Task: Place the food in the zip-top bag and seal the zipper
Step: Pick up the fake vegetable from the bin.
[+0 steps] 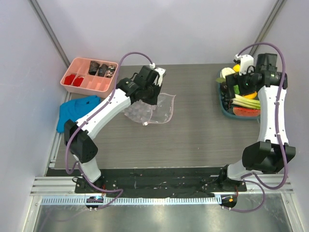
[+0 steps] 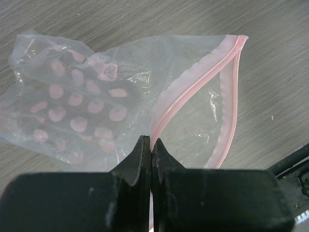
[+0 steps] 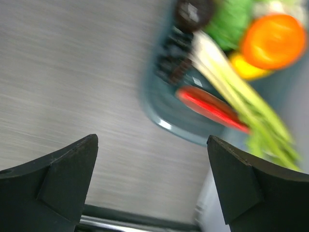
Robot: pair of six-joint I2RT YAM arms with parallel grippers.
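Note:
My right gripper grabs the celery (image 3: 241,92) by its green leafy end (image 3: 271,136) next, since the pale end stays free to go into the zip-top bag.
The clear zip-top bag (image 1: 161,108) lies on the table's middle, its mouth gaping. My left gripper (image 2: 151,145) is shut on the pink zipper (image 2: 193,84) at the near lip; the far lip (image 2: 231,106) curves away to the right. Pink spots (image 2: 72,101) show through the bag's left part. The food sits in a teal tray (image 3: 164,116) at the far right: celery, an orange (image 3: 273,38), a watermelon slice (image 3: 212,108), dark grapes (image 3: 171,63), a yellow fruit (image 3: 246,67). My right gripper (image 3: 152,145) hangs open and empty beside the tray's left rim (image 1: 224,108).
A pink compartment tray (image 1: 89,75) with red and dark pieces stands at the back left. A blue cloth (image 1: 77,111) lies crumpled in front of it at the table's left edge. Grey walls close in on both sides.

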